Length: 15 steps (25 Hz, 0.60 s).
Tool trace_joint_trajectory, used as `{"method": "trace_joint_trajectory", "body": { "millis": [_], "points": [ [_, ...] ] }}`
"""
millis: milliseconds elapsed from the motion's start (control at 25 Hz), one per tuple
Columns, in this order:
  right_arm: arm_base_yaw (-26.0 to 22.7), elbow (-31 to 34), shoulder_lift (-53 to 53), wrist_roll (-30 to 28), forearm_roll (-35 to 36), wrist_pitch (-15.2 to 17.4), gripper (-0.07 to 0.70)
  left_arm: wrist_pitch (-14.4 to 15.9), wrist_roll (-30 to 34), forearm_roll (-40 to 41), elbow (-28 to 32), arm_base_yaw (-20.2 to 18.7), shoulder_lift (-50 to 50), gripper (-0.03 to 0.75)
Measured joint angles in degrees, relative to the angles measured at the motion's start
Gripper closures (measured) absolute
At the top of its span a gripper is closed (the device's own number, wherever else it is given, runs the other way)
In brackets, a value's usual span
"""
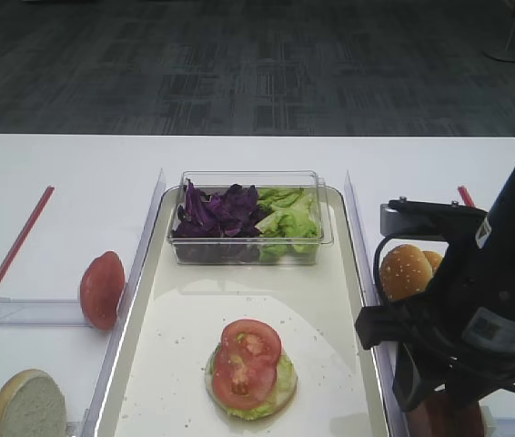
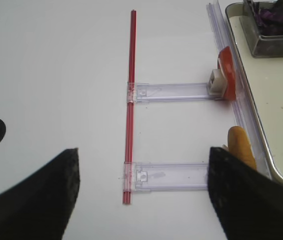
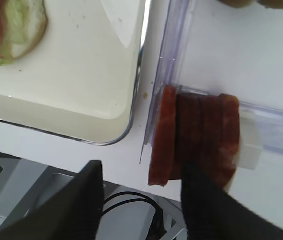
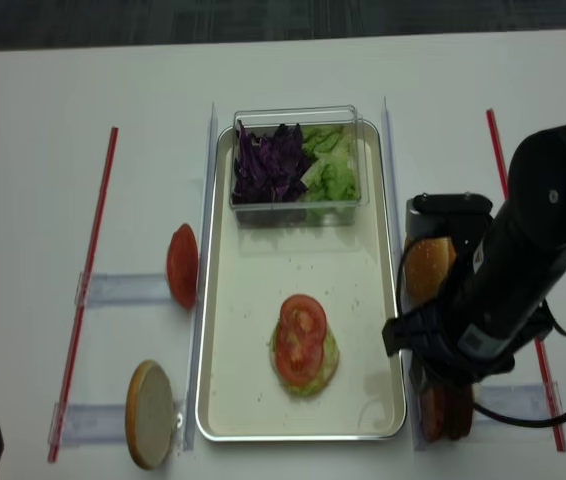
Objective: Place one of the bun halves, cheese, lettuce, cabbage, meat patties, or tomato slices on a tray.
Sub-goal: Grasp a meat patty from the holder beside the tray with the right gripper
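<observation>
Next, my right gripper grabs the upper edge of the pinkish meat patty, which is exposed. The other patties stand packed beside that patty in the holder.
The meat patties [image 3: 201, 135] stand on edge in a clear holder right of the tray [image 1: 194, 309]. My right gripper [image 3: 141, 197] hangs open just over them: the leftmost patty [image 3: 164, 130] lies in the gap and the right finger [image 3: 206, 200] covers part of the stack. On the tray a bun half with lettuce carries two tomato slices [image 1: 247, 361]. Cabbage [image 1: 217, 211] and lettuce [image 1: 289, 217] fill a clear box. My left gripper [image 2: 141, 192] is open over bare table, near a bun half [image 2: 240, 145]. No cheese shows.
Sesame bun halves [image 1: 406, 270] stand in the right holder behind the patties. A tomato slice [image 1: 101, 289] and a pale bun half [image 1: 25, 405] stand in clear holders left of the tray. Red strips [image 2: 130, 100] run along both outer sides. Cables hang below the table's front edge [image 3: 131, 200].
</observation>
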Motion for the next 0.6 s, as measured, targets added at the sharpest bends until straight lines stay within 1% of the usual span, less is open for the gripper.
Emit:
{"method": "trace_joint_trajectory", "body": {
  "millis": [280, 600],
  "points": [
    [0.00, -0.10, 2.71, 0.00, -0.13, -1.26, 0.290, 0.00, 0.00, 0.00, 0.00, 0.00, 0.00, 0.224],
    [0.00, -0.45, 5.14, -0.21, -0.13, -2.18, 0.302, 0.03, -0.04, 0.00, 0.00, 0.00, 0.00, 0.224]
  ]
}}
